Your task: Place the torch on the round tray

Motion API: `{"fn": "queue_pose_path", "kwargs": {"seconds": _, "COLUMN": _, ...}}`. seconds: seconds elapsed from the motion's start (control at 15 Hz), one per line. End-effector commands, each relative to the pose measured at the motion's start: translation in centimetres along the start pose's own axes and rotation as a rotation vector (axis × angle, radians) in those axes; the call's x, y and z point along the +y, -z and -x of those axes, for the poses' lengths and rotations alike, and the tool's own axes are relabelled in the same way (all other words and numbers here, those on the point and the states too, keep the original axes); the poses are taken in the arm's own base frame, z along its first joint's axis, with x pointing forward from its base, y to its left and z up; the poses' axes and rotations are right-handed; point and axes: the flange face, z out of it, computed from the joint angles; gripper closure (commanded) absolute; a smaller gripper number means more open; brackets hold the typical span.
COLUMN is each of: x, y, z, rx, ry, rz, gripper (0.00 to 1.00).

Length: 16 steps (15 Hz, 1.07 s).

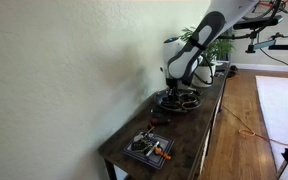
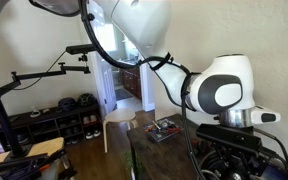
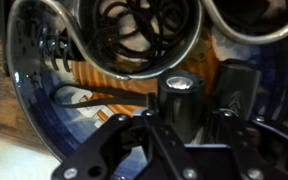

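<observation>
My fingers hold the torch low inside the round tray's rim, and it would come to rest there, so my gripper lets go next.
In the wrist view my gripper is shut on the torch, a stubby dark cylinder with a shiny round end, held upright between the fingers. Right below it lies the round tray, dark and glossy with a raised rim; I cannot tell whether the torch touches it. In an exterior view the gripper hangs low over the round tray on the long dark table. In an exterior view the gripper is mostly hidden by the arm, and the torch does not show.
A dark rectangular tray holding an orange-and-black item sits near the table's near end; it also shows in an exterior view. A potted plant stands behind the round tray. The wall runs along the table. Dark wire loops lie in the round tray.
</observation>
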Motion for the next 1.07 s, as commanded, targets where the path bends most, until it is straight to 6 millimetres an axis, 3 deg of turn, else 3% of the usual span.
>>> {"fn": "queue_pose_path", "kwargs": {"seconds": 0.0, "x": 0.3, "y": -0.8, "z": 0.0, "rx": 0.01, "ry": -0.009, "rz": 0.014, "gripper": 0.81}}
{"fn": "queue_pose_path", "kwargs": {"seconds": 0.07, "x": 0.3, "y": -0.5, "z": -0.1, "rx": 0.016, "ry": -0.009, "rz": 0.012, "gripper": 0.31}}
{"fn": "queue_pose_path", "kwargs": {"seconds": 0.13, "x": 0.2, "y": 0.0, "z": -0.1, "rx": 0.011, "ry": -0.008, "rz": 0.013, "gripper": 0.3}}
{"fn": "queue_pose_path", "kwargs": {"seconds": 0.47, "x": -0.5, "y": 3.7, "z": 0.3, "rx": 0.017, "ry": 0.011, "rz": 0.049, "gripper": 0.02}}
{"fn": "queue_pose_path", "kwargs": {"seconds": 1.0, "x": -2.3, "y": 10.7, "z": 2.9, "rx": 0.008, "ry": -0.029, "rz": -0.004, "gripper": 0.0}}
